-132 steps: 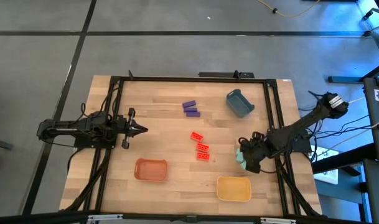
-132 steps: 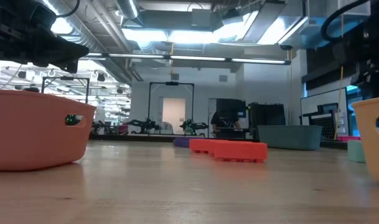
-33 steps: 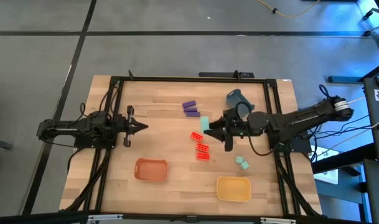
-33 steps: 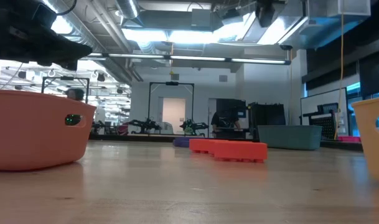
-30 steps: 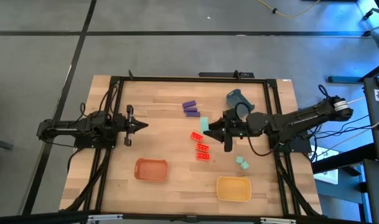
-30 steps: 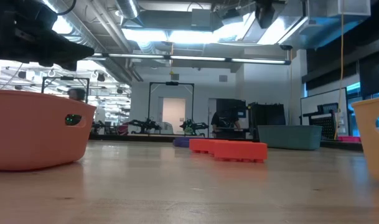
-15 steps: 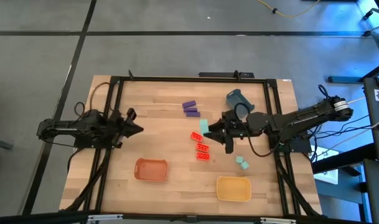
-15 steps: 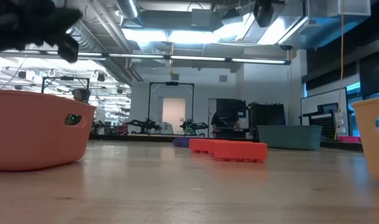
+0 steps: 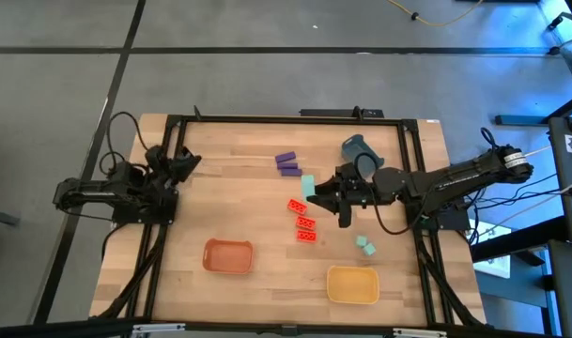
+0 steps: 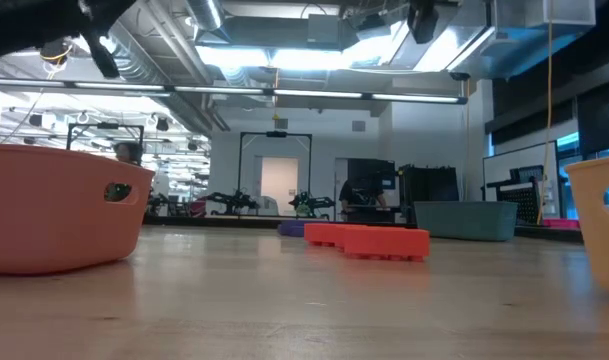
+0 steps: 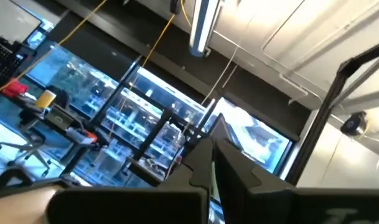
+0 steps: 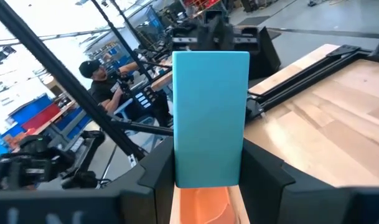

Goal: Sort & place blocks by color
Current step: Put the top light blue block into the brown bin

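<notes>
I should keep holding the teal block with my right gripper and move it about 9 cm across toward my left gripper, then let go only once my left gripper's fingers pinch it, because wood shows between the loose end of the teal block [image 9: 307,186] [image 12: 211,118] and those fingers.
My right gripper [image 9: 316,194] hangs above the table's middle, shut on a pale teal block [image 12: 211,118]. Below and near it, three red studded blocks [image 9: 304,222] lie in a row on the wood. Three purple bars [image 9: 286,163] lie toward the far edge. Two more teal cubes [image 9: 364,246] rest on the table to the right. My left gripper [image 9: 189,158] stands at the table's left side, shut on nothing, its fingertips [image 11: 212,155] tipped up toward the ceiling. My right gripper pinches the teal block by two opposite sides [image 12: 183,168], one finger [image 12: 157,177] on each. The fingers lie level and point toward the table's left edge. The block juts out past the fingertips and is lifted clear of the table.
A blue-grey cup [image 9: 361,155] stands at the far right, just behind my right arm. An orange-red tray [image 9: 228,255] and a yellow tray [image 9: 352,284] sit along the near edge. A black frame [image 9: 286,119] borders the work area. People show in the room beyond.
My left gripper has risen and drawn back toward the table's far left, tipping its fingers upward and rolling about its own axis; it stays shut. My right gripper has stayed still with the teal block.
</notes>
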Motion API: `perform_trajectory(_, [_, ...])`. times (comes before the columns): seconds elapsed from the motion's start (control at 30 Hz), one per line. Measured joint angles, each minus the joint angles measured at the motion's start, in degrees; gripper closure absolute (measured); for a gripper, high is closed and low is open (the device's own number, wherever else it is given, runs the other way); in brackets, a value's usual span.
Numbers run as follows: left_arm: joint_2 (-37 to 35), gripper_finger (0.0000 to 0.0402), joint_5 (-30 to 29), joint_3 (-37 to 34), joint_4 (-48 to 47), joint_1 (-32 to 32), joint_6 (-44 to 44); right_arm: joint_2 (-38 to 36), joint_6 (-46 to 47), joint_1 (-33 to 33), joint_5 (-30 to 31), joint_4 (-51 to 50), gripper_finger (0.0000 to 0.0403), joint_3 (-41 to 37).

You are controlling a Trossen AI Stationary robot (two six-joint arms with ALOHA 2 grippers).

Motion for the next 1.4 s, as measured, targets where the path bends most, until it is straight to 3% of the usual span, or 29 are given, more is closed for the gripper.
perform_trajectory(0.33, [25.8,0.0291,4.8,24.5,-21.0,0.0,7.5,2.7,-4.8,-2.0,-0.9,-3.1,0.0263,5.7])
perform_trajectory(0.6, [41.1,0.0228,10.7,36.1,-21.5,-0.5,11.5,11.6,-10.2,-2.5,1.2,-3.7,0.0263,13.0])
perform_trajectory(0.97, [54.0,0.0221,8.3,39.8,-18.6,-6.1,14.0,20.7,-15.3,-2.5,3.4,-8.8,0.0263,23.7])
perform_trajectory(1.4, [59.0,0.0221,4.4,39.9,-11.9,-8.8,16.7,20.9,-15.1,-2.5,1.9,-10.9,0.0263,24.0])
